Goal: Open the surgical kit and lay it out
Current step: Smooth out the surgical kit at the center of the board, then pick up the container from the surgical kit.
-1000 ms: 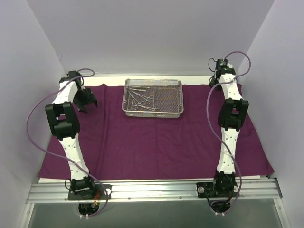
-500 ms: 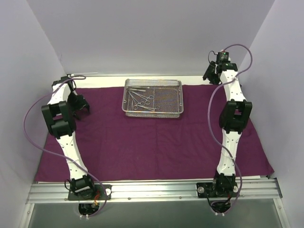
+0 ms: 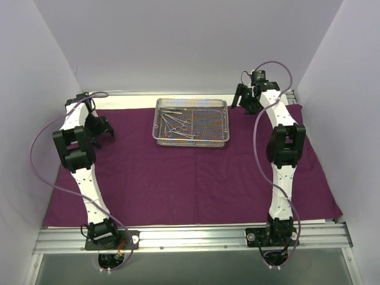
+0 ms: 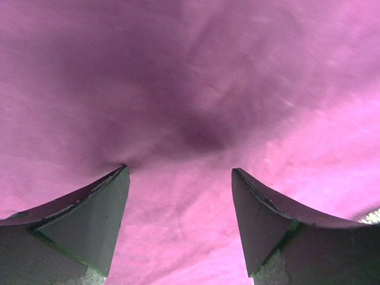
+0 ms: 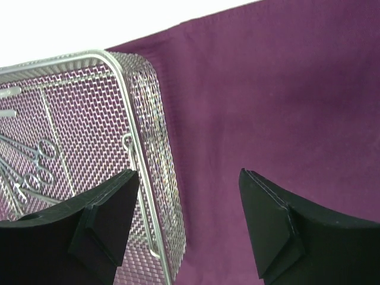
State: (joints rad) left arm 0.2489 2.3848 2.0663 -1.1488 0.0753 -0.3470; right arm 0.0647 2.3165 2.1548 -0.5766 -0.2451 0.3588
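My left gripper should take hold of the short-side rim (image 3: 156,123) of the tray beside the clamps next. Then both grippers can carry the tray level.
The dark purple cloth wrap (image 3: 196,178) lies spread flat over the table. On its far middle stands the silver wire-mesh tray (image 3: 222,126), with small scissor-handled clamps (image 3: 177,126) lying in its left half. My left gripper (image 3: 100,132) hovers open over the cloth's far left part, and its wrist view shows only purple cloth (image 4: 190,89) between the fingers. My right gripper (image 3: 243,100) is open, raised just beyond the tray's right far corner. In the right wrist view the tray's wall (image 5: 155,148) runs beside the left finger (image 5: 98,228), with clamps (image 5: 29,169) inside.
White walls close in the left, right and back of the cell. A strip of white table (image 3: 130,101) shows behind the cloth. An aluminium rail (image 3: 190,237) with both arm bases runs along the near edge.
The right arm swung left from the cloth's far right corner toward the tray, and its gripper opened. The left gripper drew back toward the far left of the cloth.
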